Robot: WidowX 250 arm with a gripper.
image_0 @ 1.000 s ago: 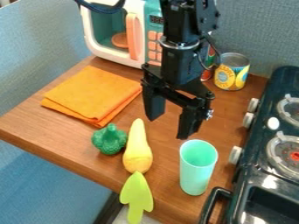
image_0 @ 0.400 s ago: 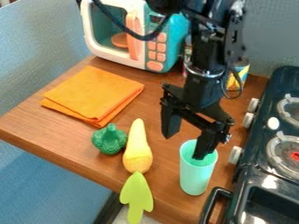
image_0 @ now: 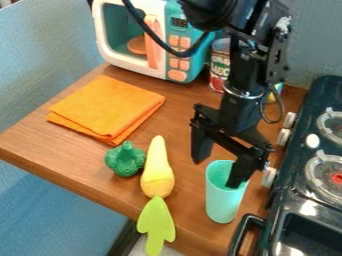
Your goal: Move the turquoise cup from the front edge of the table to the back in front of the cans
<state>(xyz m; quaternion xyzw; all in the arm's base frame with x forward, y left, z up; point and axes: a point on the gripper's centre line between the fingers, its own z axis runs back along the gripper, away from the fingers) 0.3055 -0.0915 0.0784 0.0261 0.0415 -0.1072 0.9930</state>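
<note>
My gripper needs to move the mint-green cup (image_0: pixel 224 202) across the wooden table, gripping its rim next.
The black gripper (image_0: pixel 215 174) hangs open over the mint-green cup (image_0: pixel 224 202), which stands upright near the stove. One finger is at the cup's mouth, its tip inside the rim; the other is outside, to the upper left of the cup. The cup's rim is between the fingers. To the left of the cup lies a yellow corn-like toy (image_0: pixel 157 170), with a green broccoli toy (image_0: pixel 125 159) beside it. A lime-green spatula-shaped piece (image_0: pixel 156 226) lies below the yellow toy, over the table's front edge.
An orange folded cloth (image_0: pixel 105 109) lies at the left of the wooden table (image_0: pixel 63 156). Behind are a toy microwave (image_0: pixel 137 59), a red-labelled can (image_0: pixel 219 65) and a yellow can (image_0: pixel 275 92) partly behind the arm. The dark toy stove (image_0: pixel 294 200) bounds the right side.
The gripper has moved right and down in the view from above the table to the cup, with one fingertip now within its mouth. The cup and toys have not moved.
</note>
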